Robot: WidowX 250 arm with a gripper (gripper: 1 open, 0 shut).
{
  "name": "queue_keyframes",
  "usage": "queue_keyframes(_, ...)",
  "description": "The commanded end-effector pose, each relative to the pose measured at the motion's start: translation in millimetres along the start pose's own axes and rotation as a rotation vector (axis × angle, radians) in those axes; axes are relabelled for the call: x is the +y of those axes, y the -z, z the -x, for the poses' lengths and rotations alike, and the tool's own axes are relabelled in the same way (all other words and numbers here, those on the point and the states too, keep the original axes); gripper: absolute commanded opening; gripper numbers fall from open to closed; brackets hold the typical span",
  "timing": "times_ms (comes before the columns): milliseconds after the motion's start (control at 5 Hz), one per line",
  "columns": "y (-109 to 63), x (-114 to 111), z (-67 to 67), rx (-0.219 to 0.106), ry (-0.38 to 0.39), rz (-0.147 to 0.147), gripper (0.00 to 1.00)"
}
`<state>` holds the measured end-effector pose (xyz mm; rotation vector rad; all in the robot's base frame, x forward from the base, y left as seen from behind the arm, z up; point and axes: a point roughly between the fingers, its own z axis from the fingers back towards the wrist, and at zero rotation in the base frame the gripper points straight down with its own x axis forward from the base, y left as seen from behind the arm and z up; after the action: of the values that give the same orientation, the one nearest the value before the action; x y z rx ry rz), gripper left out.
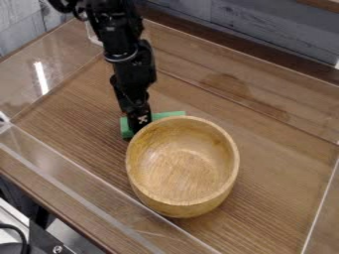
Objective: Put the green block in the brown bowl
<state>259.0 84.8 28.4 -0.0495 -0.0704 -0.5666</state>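
Note:
The green block needs to go in the brown bowl. My gripper will grab it by its middle next.
The green block lies flat on the wooden table just behind the upper left rim of the brown bowl, partly covered by my arm. My black gripper points straight down over the block's left end, fingertips at or near table level around it. Its jaws stand open; I cannot see whether the fingers touch the block. The bowl holds nothing.
Clear plastic walls fence the table on the left, front and right. A grey wall runs along the back. Bare wood lies to the right of the bowl and behind the arm.

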Motion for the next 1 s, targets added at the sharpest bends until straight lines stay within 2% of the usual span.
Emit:
queue_keyframes(0, -3.5, 6.6, -2.5, -0.023, -0.011, -0.023, 1.0)
queue_keyframes(200, 0.2, 6.0, -1.7, -0.019, -0.018, -0.014, 0.0)
queue_keyframes(800, -6.1, -1.8, 3.9, 0.024, -0.075, 0.042, 0.0)
